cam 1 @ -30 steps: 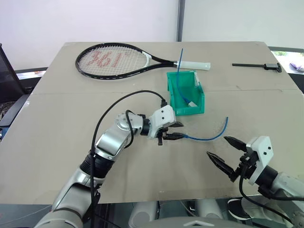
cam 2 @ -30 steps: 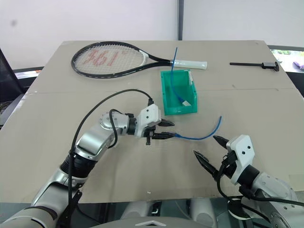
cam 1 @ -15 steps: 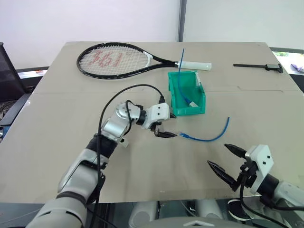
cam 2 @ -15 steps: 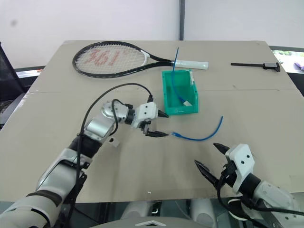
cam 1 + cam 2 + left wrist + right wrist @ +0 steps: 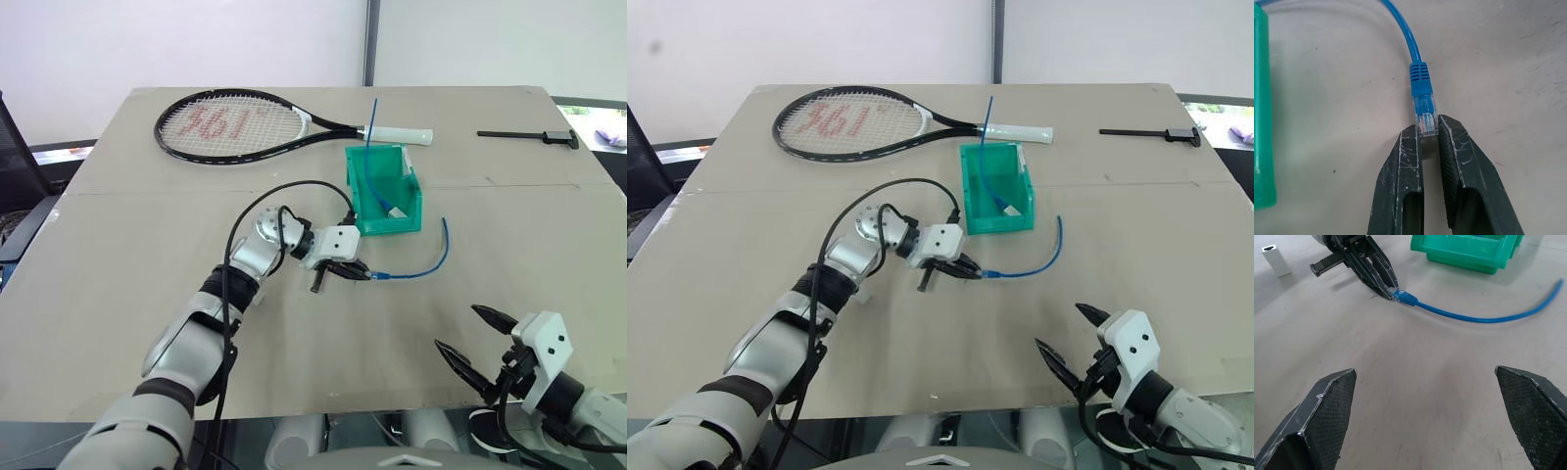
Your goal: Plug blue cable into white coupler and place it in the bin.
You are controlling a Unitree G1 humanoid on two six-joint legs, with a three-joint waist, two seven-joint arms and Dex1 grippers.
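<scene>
The right gripper grabs the blue cable by its blue boot (image 5: 1406, 297) next, to plug the cable into the white coupler (image 5: 1276, 260).
The blue cable (image 5: 423, 270) lies in an arc on the table just in front of the teal bin (image 5: 355, 188). My left gripper (image 5: 359, 273) is shut on the cable's clear plug; the left wrist view shows its two black fingertips (image 5: 1411, 139) pinching the plug's end. The white coupler (image 5: 1276, 260) lies on the table behind the left gripper, apart from it. My right gripper (image 5: 458, 328) hovers open and empty near the table's front edge, to the right of the cable.
Inside the bin stands another blue cable (image 5: 372, 166) with a white end piece. A tennis racket (image 5: 235, 122) lies across the back of the table, and a black tool (image 5: 529, 135) at the back right.
Half a second ago the left gripper stood open just short of the plug; it has since closed on it. The cable's free end has swung toward the bin.
</scene>
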